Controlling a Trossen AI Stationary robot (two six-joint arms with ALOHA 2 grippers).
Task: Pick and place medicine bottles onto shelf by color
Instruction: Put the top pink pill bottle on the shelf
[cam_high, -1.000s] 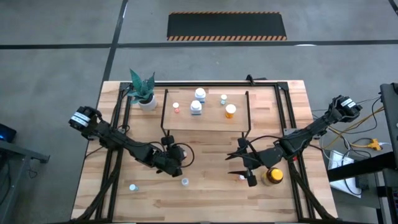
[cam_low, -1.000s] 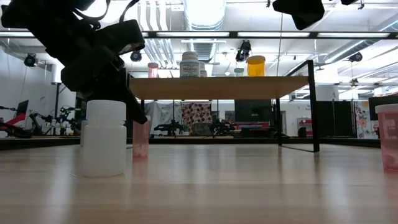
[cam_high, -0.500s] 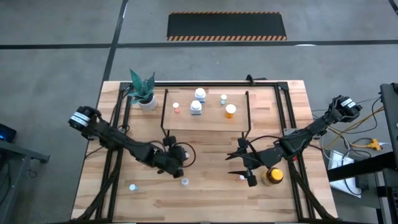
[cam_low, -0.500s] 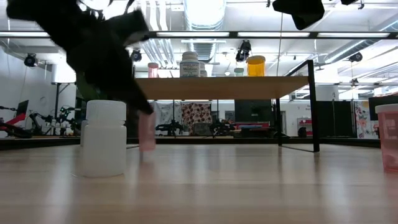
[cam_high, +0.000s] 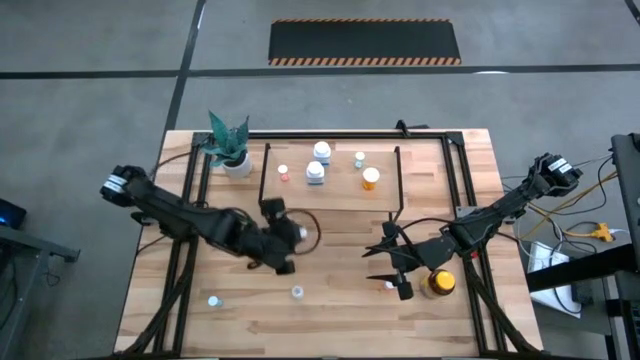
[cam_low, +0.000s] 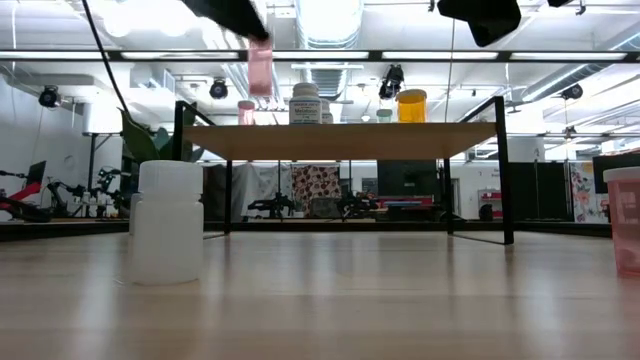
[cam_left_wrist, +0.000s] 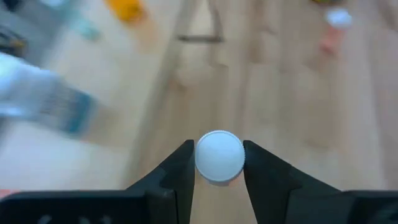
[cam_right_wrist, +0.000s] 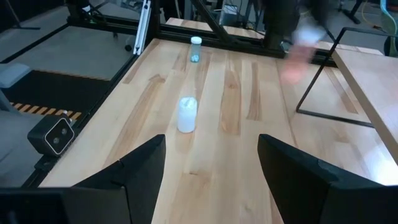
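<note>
I will move the small bottle toward the shelf board before my left gripper lets go of it, because the bottle is still hanging short of the board's near edge.
My left gripper (cam_high: 288, 238) is shut on a small bottle (cam_left_wrist: 219, 157) with a white cap and a pinkish body. In the low view that bottle (cam_low: 260, 66) hangs higher than the shelf board (cam_low: 350, 140). The shelf (cam_high: 335, 195) carries several bottles, among them a white one (cam_high: 321, 152) and an orange one (cam_high: 371, 178) with a white cap. My right gripper (cam_high: 386, 266) is open and hangs over the table's right half. It is beside a small white-capped bottle (cam_high: 389, 287) and the amber yellow-capped bottle (cam_high: 438, 283). My left gripper pinches the small bottle between its two fingers at the white cap (cam_left_wrist: 202, 158), one finger (cam_left_wrist: 180, 168) on each side. The fingers come from above. The bottle is lifted clear of the table and hangs upright below the gripper.
Two small bottles stand on the near left of the table, one pale-capped (cam_high: 213, 300) and one white (cam_high: 297, 292). The white one shows large in the low view (cam_low: 168, 222). A potted plant (cam_high: 231, 148) stands at the far left corner. Black frame rods run along both table sides.
My left gripper has risen from table height with the pinkish bottle in its hold. It has also moved toward the far edge and slightly to the right, toward the shelf. The bottle, standing on the table a second ago, is now lifted clear above shelf level.
</note>
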